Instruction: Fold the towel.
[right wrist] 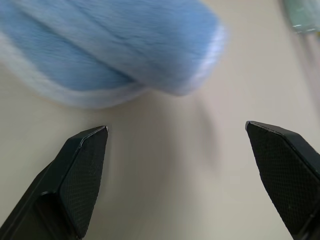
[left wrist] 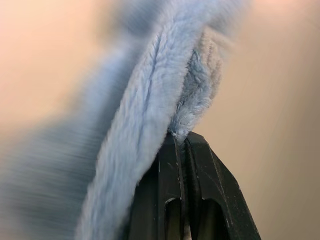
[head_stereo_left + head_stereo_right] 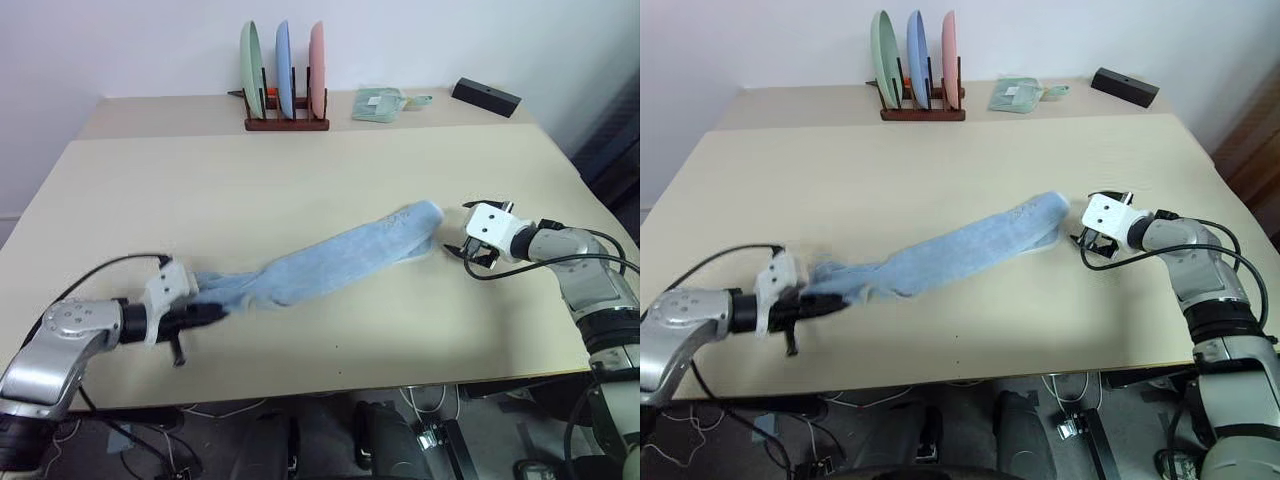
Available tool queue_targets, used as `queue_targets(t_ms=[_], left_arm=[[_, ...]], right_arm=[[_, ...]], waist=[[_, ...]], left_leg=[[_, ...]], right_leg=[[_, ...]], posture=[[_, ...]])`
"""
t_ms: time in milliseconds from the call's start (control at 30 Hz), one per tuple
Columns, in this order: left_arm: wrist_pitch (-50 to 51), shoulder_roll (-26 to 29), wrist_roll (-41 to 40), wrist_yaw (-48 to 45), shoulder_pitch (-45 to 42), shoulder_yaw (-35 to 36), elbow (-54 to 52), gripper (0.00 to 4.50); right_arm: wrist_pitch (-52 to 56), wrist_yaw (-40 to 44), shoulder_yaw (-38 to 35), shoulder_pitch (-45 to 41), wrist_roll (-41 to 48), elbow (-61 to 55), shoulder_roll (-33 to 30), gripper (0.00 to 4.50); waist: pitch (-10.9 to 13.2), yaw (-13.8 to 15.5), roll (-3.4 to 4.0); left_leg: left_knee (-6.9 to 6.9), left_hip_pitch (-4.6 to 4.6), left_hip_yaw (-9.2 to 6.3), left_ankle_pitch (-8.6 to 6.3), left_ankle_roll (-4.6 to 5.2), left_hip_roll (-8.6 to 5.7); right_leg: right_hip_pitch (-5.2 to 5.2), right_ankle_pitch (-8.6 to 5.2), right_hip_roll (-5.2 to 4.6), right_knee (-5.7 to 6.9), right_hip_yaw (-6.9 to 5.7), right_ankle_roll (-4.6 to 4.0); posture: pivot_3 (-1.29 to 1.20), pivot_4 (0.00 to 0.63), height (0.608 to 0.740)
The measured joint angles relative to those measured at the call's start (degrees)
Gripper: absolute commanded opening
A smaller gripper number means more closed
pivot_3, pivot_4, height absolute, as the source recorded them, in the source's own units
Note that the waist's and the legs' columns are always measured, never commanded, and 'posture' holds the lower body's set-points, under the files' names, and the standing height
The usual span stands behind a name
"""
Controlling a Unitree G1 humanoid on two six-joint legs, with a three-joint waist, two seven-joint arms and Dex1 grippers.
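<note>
My right gripper will next grab the towel by its white-hemmed end [image 3: 437, 218] to fold the towel. The folded edge stands up there, while the long band [image 3: 325, 266] lies slack.
The light blue towel [image 3: 330, 262] lies bunched into a long twisted band, running diagonally across the beige table [image 3: 300, 180] from near left to middle right. My left gripper [image 3: 214, 312] is shut on the towel's near-left end; in the left wrist view a tuft of towel [image 2: 150, 115] sticks out from between the closed fingertips. My right gripper [image 3: 458, 232] is open just to the right of the towel's other end, apart from it. In the right wrist view the towel's white-edged end [image 1: 125, 45] lies just beyond the spread fingers [image 1: 87, 170], nothing between them.
A wooden rack with three upright plates [image 3: 285, 85] stands at the back of the table. A small pale green plastic bag [image 3: 378, 104] and a black box [image 3: 486, 96] lie to its right. The table's front edge [image 3: 330, 385] runs close under both arms.
</note>
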Motion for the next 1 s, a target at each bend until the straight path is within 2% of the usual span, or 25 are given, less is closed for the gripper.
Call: queue_targets(t_ms=[100,400,600,800,1000], left_arm=[[-0.01,-3.97,0.06,5.65,-4.76,1.97,4.51,0.02],[-0.44,-8.47,1.83,15.11,-8.02,4.26,10.73,0.02],[0.32,-8.91,0.64,15.06,-6.6,4.71,6.93,0.02],[1.9,-8.47,-0.05,12.11,-2.61,3.32,2.5,0.02],[2.4,-7.69,-0.08,11.32,-2.06,2.82,1.21,0.02]], right_arm=[[-0.87,-2.07,0.05,-1.35,-0.6,1.63,2.17,4.5],[-1.8,-5.2,0.02,-3.86,-1.05,1.66,5.29,4.5],[-0.56,-9.41,-1.26,-6.34,0.2,1.89,10.28,4.5],[-1.6,-6.97,-1.11,-6.71,0.12,2.42,9.35,4.5],[-7.2,0.57,-0.71,-3.16,-0.01,1.28,3.29,4.5]], waist=[[-0.01,0.0,0.0],[0.0,0.16,-0.01],[0.0,-0.27,0.0],[0.0,0.23,0.0],[0.0,-0.09,0.0]], left_leg=[[-0.01,0.0,0.02,0.02,-0.03,0.0],[0.02,-0.01,-0.02,0.02,-0.03,-0.02],[-0.04,-0.03,0.02,0.02,-0.06,0.0],[-0.02,-0.03,-0.01,0.02,-0.05,-0.04],[-0.03,-0.02,0.0,0.01,-0.04,-0.04]], right_leg=[[0.0,0.0,0.0,-0.01,0.0,0.01],[0.03,0.01,-0.05,-0.03,0.01,0.01],[-0.04,0.01,-0.06,-0.02,0.02,0.01],[-0.02,0.01,-0.12,-0.03,0.02,0.0],[-0.02,0.01,-0.11,-0.03,0.02,0.0]], posture=[[0.0,0.15,0.74],[0.0,0.15,0.74],[0.0,0.15,0.74],[0.0,0.15,0.74],[0.0,0.15,0.74]])
